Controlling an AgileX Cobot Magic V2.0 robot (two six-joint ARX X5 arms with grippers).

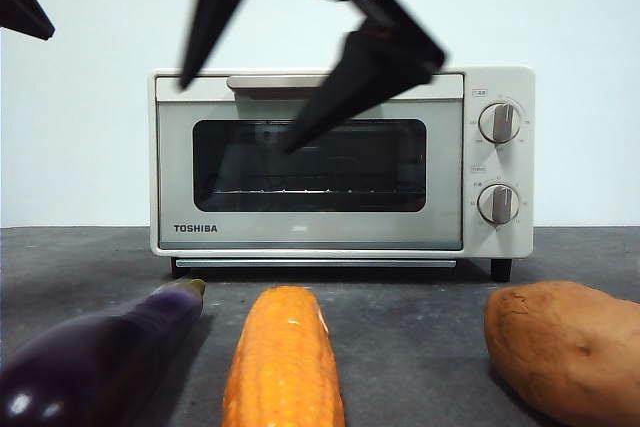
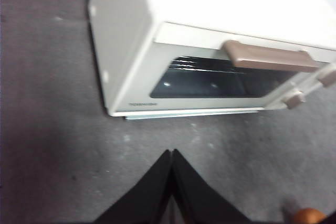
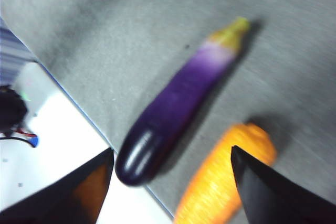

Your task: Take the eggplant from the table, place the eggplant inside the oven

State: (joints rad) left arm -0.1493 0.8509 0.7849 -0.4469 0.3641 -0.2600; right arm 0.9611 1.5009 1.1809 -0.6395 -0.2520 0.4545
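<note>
My right gripper takes hold of the eggplant by its purple body beside the pale neck (image 1: 148, 318) next, to put it in the oven (image 1: 340, 162).
The glossy dark-purple eggplant (image 1: 95, 357) lies on the grey table (image 1: 420, 327) at the near left, its stem tip pointing toward the oven. In the right wrist view the eggplant (image 3: 173, 108) lies below and between the spread jaws of my right gripper (image 3: 172, 149), which is open and holds nothing. From the front, that gripper (image 1: 238, 115) hangs high before the oven door. The cream Toshiba oven (image 1: 340, 162) stands at the back with its door closed. My left gripper (image 2: 170, 151) is shut and empty, facing the oven (image 2: 210, 51); it shows as a black tip (image 1: 20, 2) at the top left.
An orange corn cob (image 1: 283, 362) lies just right of the eggplant, and a brown sweet potato (image 1: 565, 347) at the near right. In the right wrist view the corn (image 3: 220, 182) lies beside the eggplant, whose rounded end reaches the table's front edge (image 3: 105, 135).
</note>
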